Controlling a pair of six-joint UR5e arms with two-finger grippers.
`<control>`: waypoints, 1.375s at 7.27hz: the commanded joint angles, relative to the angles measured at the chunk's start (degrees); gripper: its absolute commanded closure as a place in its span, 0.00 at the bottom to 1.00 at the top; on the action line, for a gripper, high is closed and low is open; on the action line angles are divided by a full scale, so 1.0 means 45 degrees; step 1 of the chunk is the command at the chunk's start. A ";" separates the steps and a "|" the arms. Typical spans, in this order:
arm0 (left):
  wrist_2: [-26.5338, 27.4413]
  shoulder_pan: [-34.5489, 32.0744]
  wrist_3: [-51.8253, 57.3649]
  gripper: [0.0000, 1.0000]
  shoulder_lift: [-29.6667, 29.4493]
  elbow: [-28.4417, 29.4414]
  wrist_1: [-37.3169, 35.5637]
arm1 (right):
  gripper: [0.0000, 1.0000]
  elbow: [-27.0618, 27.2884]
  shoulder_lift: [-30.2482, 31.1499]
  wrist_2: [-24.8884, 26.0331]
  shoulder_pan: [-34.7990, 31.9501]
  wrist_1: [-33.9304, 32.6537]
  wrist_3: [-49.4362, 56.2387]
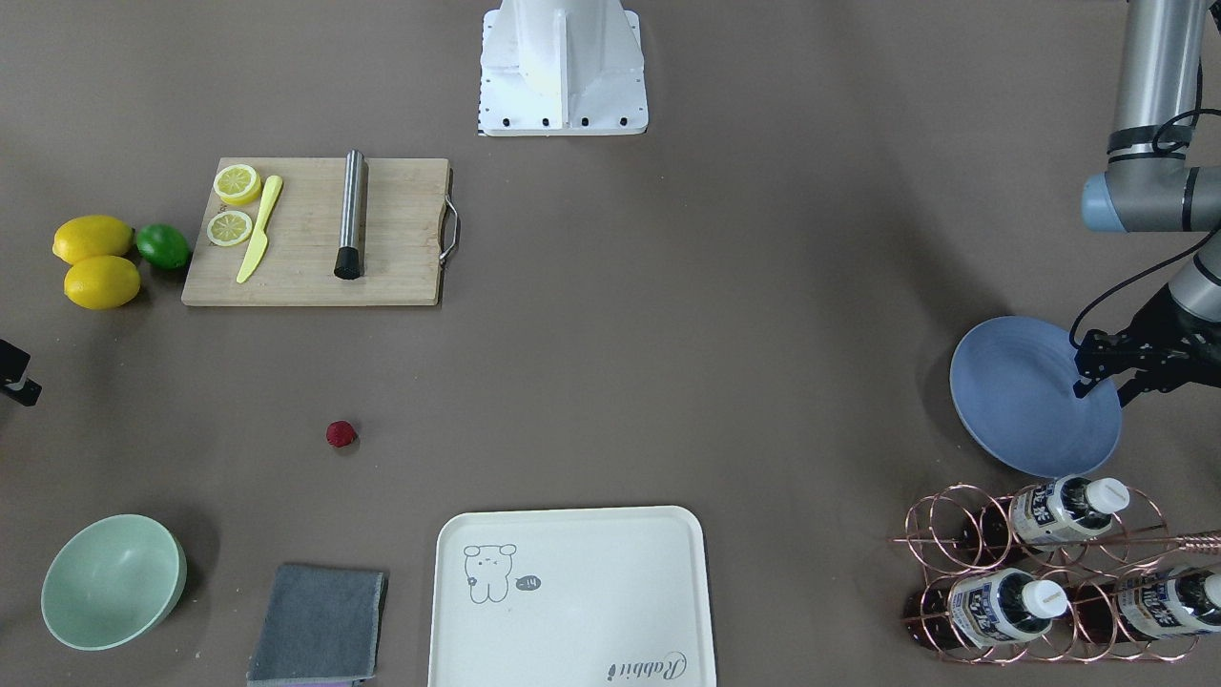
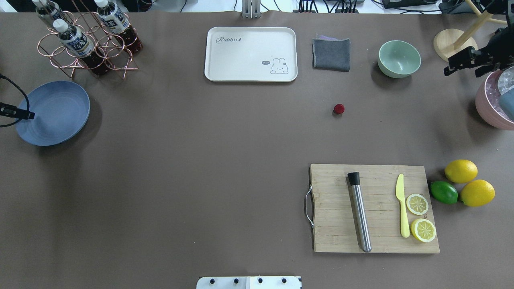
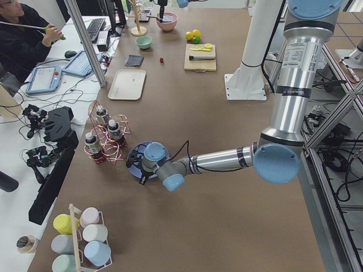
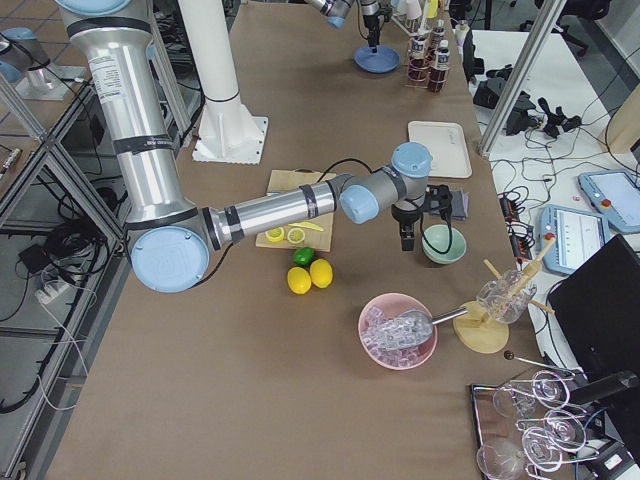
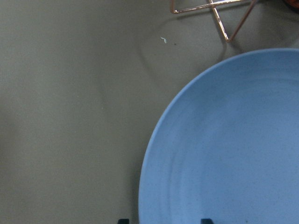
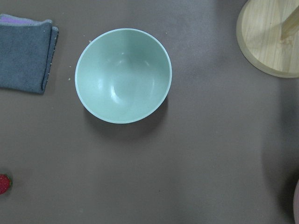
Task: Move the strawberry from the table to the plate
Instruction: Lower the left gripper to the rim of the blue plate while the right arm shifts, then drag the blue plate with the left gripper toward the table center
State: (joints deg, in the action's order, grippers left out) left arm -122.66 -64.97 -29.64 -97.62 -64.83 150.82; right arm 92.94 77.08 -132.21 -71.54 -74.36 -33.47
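Observation:
My left gripper is going to grab the blue plate's rim point(image 1: 1106, 393) next, to bring the plate closer to the strawberry point(image 1: 341, 434).
The strawberry point(image 1: 341, 434) point(image 2: 339, 108) is a small dark-red berry lying alone on the brown table point(image 2: 192, 168), between the mint bowl and the cutting board. It also shows at the lower left edge of the right wrist view point(image 6: 3, 183). The blue plate point(image 1: 1030, 396) point(image 2: 52, 112) point(image 5: 224, 140) lies at the table's left end. My left gripper point(image 1: 1104, 391) point(image 5: 164, 221) hovers open over the plate's rim, holding nothing. My right gripper point(image 2: 464, 73) hangs open and empty at the far right, above the table beside the mint bowl, well away from the berry.
A mint bowl point(image 2: 399, 58) point(image 6: 123, 75), grey cloth point(image 2: 331, 54) and cream tray point(image 2: 251, 54) line the far edge. The cutting board point(image 2: 373, 208) holds a muddler, knife and lemon slices, with lemons point(image 2: 461, 171) and a lime beside it. A bottle rack point(image 2: 86, 40) stands near the plate; a pink bowl point(image 2: 494, 104) sits far right.

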 commanded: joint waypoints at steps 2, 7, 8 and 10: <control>-0.0123 0.0004 -0.0014 1.00 0.0032 0.0012 0.0000 | 0.00 0.0010 -0.0001 0.0004 0.0000 0.0020 -0.0043; -0.2736 -0.0403 -0.1849 1.00 -0.0415 -0.0532 -0.0815 | 0.00 0.0068 -0.0001 0.0004 -0.0019 0.0020 -0.0160; -0.3476 -0.0657 -0.1850 1.00 -0.0513 -0.1095 -0.1768 | 0.00 0.0088 -0.0001 -0.0015 -0.0019 0.0020 -0.0160; -0.5777 -0.1224 -0.3481 1.00 -0.0709 -0.1742 -0.2382 | 0.00 0.0088 0.0019 -0.0015 -0.0019 0.0020 -0.0160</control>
State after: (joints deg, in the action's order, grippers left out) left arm -142.72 -69.02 -41.09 -100.32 -70.78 141.69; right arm 93.32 77.14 -132.26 -71.63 -74.27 -34.19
